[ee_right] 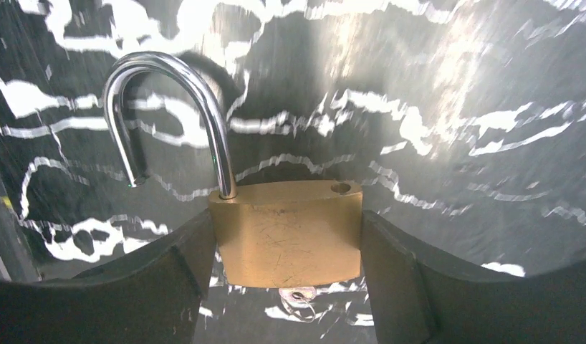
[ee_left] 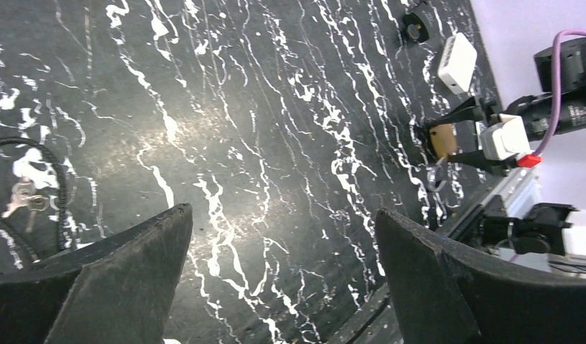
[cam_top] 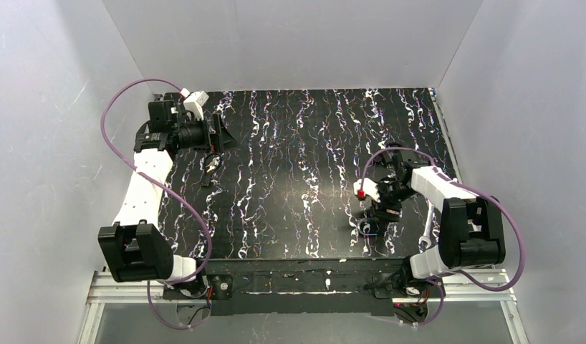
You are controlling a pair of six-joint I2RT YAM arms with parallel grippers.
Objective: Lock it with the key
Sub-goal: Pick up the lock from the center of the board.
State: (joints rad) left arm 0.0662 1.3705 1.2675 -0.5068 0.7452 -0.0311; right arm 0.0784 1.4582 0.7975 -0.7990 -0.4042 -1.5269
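Observation:
The silver shackle's loose end needs to stay clear to go into the padlock's hole (ee_right: 340,188). My left gripper should next grab the shackle by its curved bend (ee_right: 155,62) to lock it.
The brass padlock (ee_right: 286,233) stands between the fingers of my right gripper (ee_right: 286,222), which is shut on its body. Its silver shackle (ee_right: 168,107) is open, the free end swung out to the left, away from its hole (ee_right: 340,188). A silver key head with a ring (ee_right: 297,295) shows just under the lock's lower edge. The left wrist view shows the lock (ee_left: 442,140) far off in my right gripper. My left gripper (ee_left: 283,215) is open and empty above the mat at the far left (cam_top: 222,135).
A bunch of small silver keys (ee_left: 21,197) on a black cord lies on the mat near my left gripper, also in the top view (cam_top: 213,163). A small dark object (cam_top: 367,227) and a silver wrench (cam_top: 426,228) lie by my right arm. White walls surround the black marbled mat (cam_top: 297,143).

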